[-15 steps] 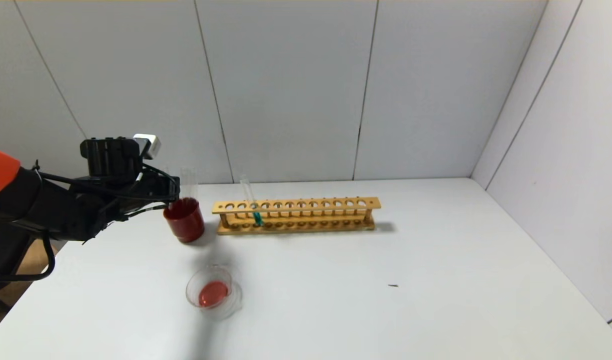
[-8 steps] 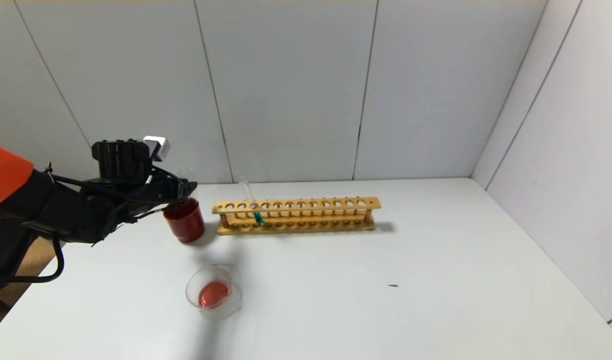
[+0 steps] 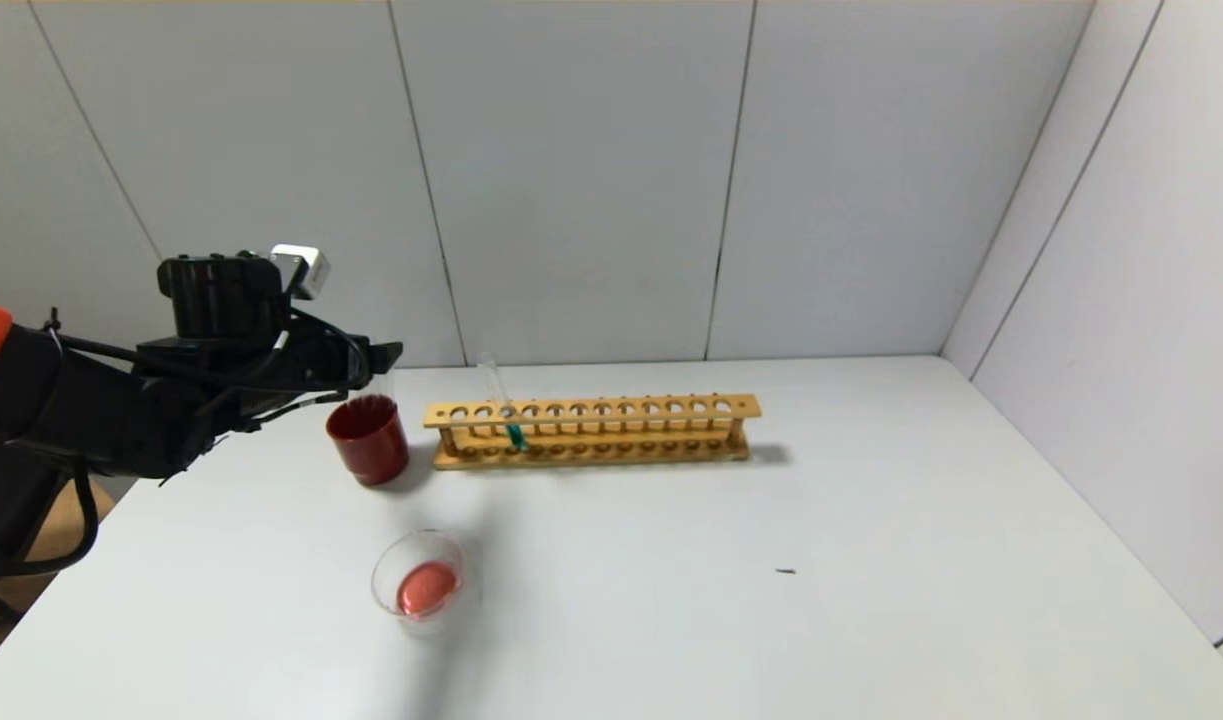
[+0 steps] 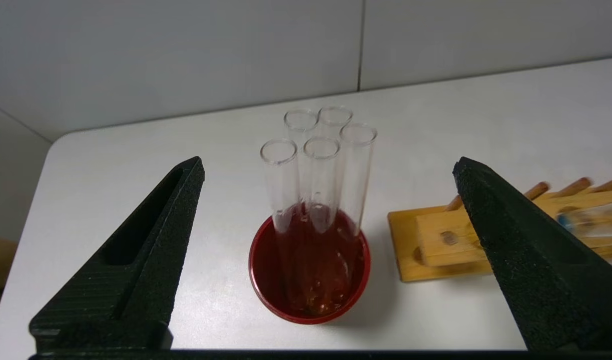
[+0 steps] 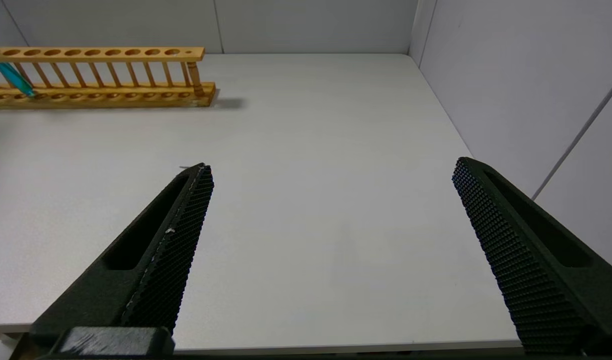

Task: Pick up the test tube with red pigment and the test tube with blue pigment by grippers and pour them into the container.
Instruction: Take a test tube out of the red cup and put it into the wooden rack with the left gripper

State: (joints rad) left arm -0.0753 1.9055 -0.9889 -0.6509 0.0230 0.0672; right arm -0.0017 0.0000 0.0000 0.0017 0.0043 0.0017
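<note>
The rack encloses the lower part of the test tube with blue liquid, so my left gripper should next take that tube by its free upper part.
My left gripper (image 3: 379,353) (image 4: 328,166) hangs open just above a dark red cup (image 3: 368,445) (image 4: 259,285). Several clear tubes (image 4: 320,175) stand in that cup, between and beyond my fingers, touching neither. No tube with red pigment in it shows. The test tube with blue pigment (image 3: 512,434) (image 5: 15,80) leans in a wooden rack (image 3: 611,408) near its left end. The container (image 3: 377,585), a low clear glass dish, stands in front of the cup with red liquid in it. My right gripper (image 5: 332,166) is open and holds nothing, over the table's near right part.
The rack (image 4: 446,240) (image 5: 100,92) lies along the back of the white table, right beside the red cup. A small dark speck (image 3: 786,571) lies on the table to the right. Walls close the back and right sides.
My left gripper has gone from shut to wide open and has risen from the red cup's rim to above it. The cup, dish and rack have not moved.
</note>
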